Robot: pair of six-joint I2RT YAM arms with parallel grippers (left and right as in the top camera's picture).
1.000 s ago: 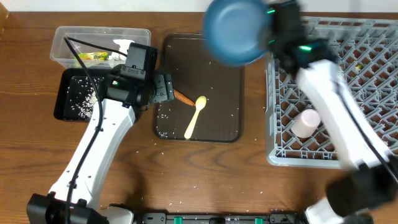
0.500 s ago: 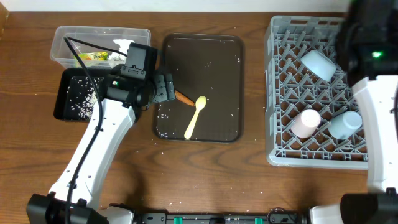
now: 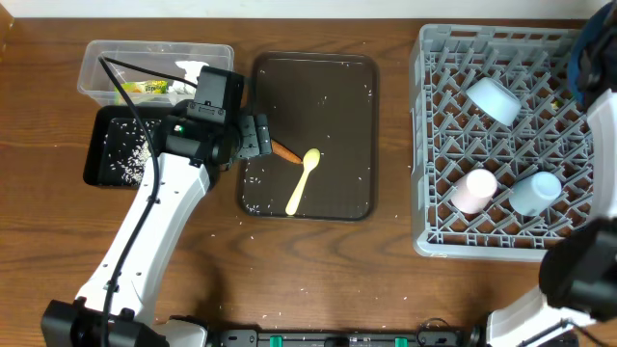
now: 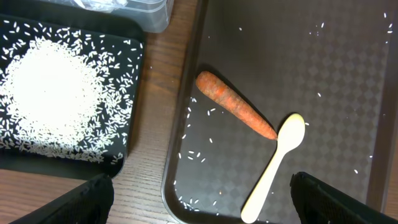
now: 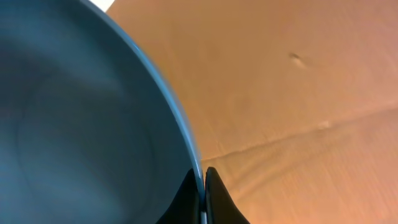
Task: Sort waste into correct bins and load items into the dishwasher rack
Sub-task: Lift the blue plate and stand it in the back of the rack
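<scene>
My right gripper keeps hold for now, since the dark blue plate (image 5: 81,124) hangs at the grey rack's outer edge, beside its open slots. If it opened now, the plate would come down short.
My left gripper (image 3: 258,136) is open and empty, hovering over the left edge of the brown serving tray (image 3: 337,116). In the left wrist view the small orange carrot (image 4: 235,112) lies beyond its fingertips, against the yellow spoon (image 4: 273,165). Both also show in the overhead view, carrot (image 3: 282,151) and spoon (image 3: 303,181). My right gripper (image 5: 203,186) is shut on the rim of the dark blue plate (image 5: 81,124), seen at the far right edge above the grey rack (image 3: 434,145). The rack holds a white bowl (image 3: 494,99), pink cup (image 3: 472,190) and light blue cup (image 3: 533,192).
The clear tub (image 3: 106,58) at the back left holds a yellow wrapper (image 3: 145,88) and white tissue (image 3: 190,69). The black tray (image 3: 96,169) beside it holds a heap of rice (image 4: 53,93). Loose rice grains lie on the brown tray and on the table.
My right arm has swung the dark blue plate from above the brown tray's back edge over to the far right, past the rack. The left arm has not moved.
</scene>
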